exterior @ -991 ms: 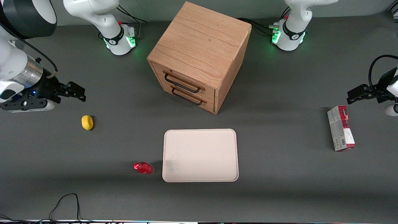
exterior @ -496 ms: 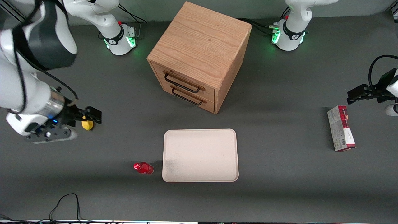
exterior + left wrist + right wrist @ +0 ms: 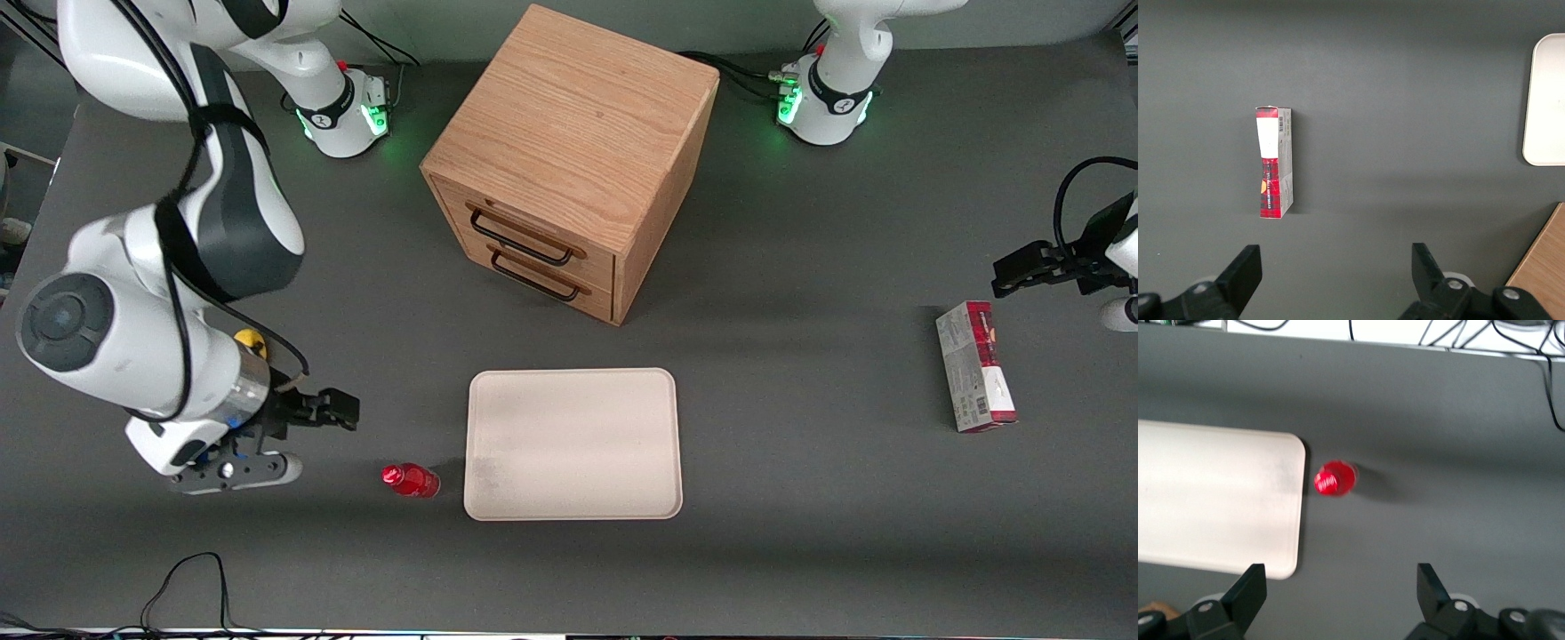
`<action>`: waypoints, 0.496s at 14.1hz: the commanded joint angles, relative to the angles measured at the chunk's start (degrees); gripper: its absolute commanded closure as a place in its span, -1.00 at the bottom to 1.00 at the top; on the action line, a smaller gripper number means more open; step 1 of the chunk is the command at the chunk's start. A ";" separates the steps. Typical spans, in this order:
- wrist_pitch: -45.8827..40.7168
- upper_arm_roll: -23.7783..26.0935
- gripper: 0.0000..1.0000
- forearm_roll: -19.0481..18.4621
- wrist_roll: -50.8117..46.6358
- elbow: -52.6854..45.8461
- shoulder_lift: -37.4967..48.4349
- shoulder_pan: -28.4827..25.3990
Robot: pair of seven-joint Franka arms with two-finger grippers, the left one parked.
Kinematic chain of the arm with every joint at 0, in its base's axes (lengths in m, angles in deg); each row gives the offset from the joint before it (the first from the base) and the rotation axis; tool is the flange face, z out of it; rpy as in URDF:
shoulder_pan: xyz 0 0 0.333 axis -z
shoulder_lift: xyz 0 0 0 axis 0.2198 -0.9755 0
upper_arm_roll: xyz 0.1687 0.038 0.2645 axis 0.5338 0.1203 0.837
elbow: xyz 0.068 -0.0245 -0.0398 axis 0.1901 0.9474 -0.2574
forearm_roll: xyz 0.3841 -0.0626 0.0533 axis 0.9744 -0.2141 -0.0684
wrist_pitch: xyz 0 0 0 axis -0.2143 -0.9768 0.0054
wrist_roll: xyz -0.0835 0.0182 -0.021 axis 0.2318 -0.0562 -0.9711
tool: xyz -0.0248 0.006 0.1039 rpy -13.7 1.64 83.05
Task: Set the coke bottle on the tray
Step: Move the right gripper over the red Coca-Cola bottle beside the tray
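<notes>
I should next pick up the coke bottle with my right gripper by its end with the cap (image 3: 394,475), and then I should place the bottle on the tray (image 3: 573,443).
The coke bottle (image 3: 411,480) is small and red with a red cap; it stands upright on the grey table, close beside a corner of the tray (image 3: 573,443) and apart from it. The tray is flat and cream, with nothing on it. My right gripper (image 3: 345,412) hangs open above the table, a little farther from the front camera than the bottle and toward the working arm's end. The right wrist view looks down on the bottle (image 3: 1335,479) and the tray (image 3: 1211,497), with the gripper (image 3: 1341,587) wide open around bare table.
A wooden two-drawer cabinet (image 3: 569,160) stands farther from the front camera than the tray. A yellow lump (image 3: 250,339) shows partly under my arm. A red and grey box (image 3: 975,366) lies toward the parked arm's end. Cables (image 3: 187,578) lie by the table's front edge.
My right arm has swung nearer to the front camera, from beside the yellow lump to close by the coke bottle. The gripper stays open. Bottle and tray have not moved.
</notes>
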 commanded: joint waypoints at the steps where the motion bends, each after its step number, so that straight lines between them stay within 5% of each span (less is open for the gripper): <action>1: 2.86 2.91 -1.00 -4.42 -2.24 -3.37 -3.59 0.27; 7: 9.90 3.80 -1.00 -4.96 -1.98 -2.41 -10.53 0.45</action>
